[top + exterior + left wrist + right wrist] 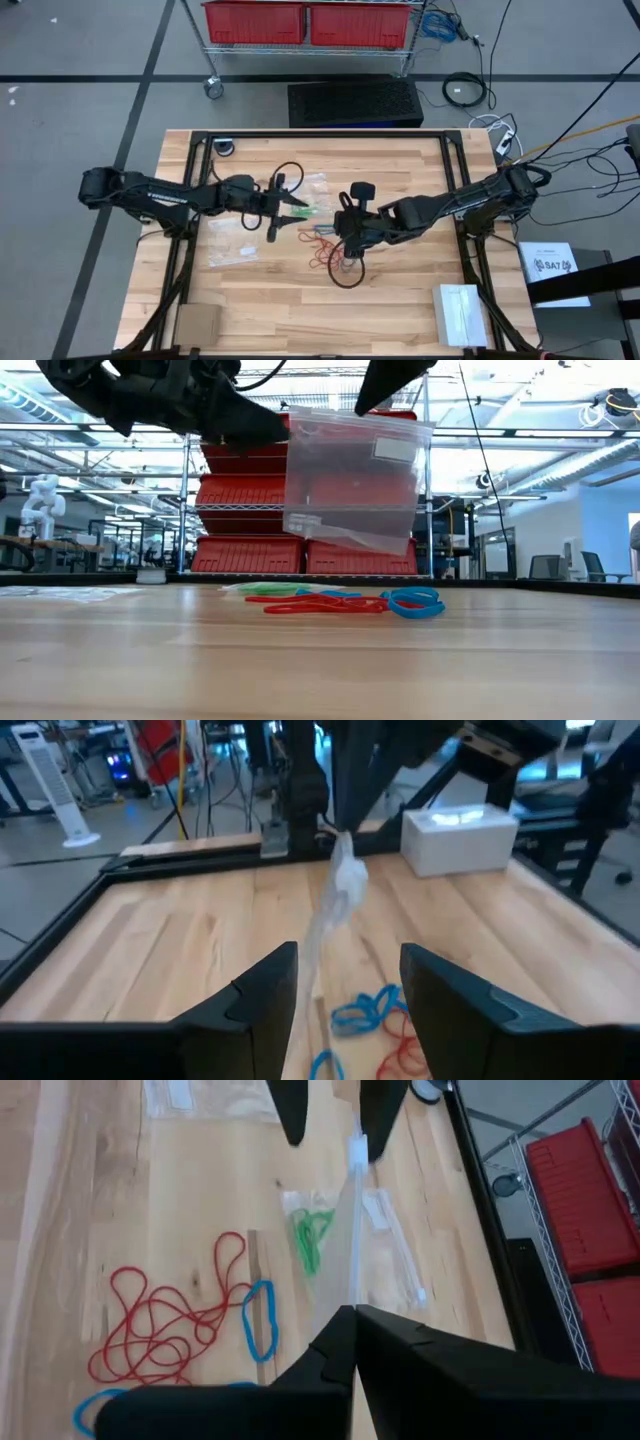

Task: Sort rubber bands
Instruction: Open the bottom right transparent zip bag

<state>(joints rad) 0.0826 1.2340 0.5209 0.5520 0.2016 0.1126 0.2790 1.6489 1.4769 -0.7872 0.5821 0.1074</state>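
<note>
My left gripper grabs the clear zip bag by its edge [318, 935] next, to open the bag for the loose rubber bands.
My right gripper [350, 1316] is shut on a clear zip bag [350, 480] that it holds up above the table's middle. My left gripper [345, 975] is open and level, one finger on each side of the bag's side edge [340, 890]; whether a finger touches it I cannot tell. Red rubber bands [160, 1330] and blue rubber bands [260, 1320] lie loose on the wood below. Green rubber bands [310, 1235] lie in another clear bag flat on the table. In the high view the grippers face each other, left gripper [292, 210] and right gripper [345, 226]. My right gripper pinches the clear bag's top edge [351, 1295] between its two shut fingers, coming slanting down from the table's right. The bag hangs below the fingers, slightly tilted, its lower edge [345, 545] clear of the table and the bands.
More clear bags lie flat at the left [230, 250] and toward the far side [312, 185]. A white box [458, 310] and a cardboard square [197, 322] sit near the front edge. A black cable loop [345, 275] hangs from my right arm's wrist, above the bands.
</note>
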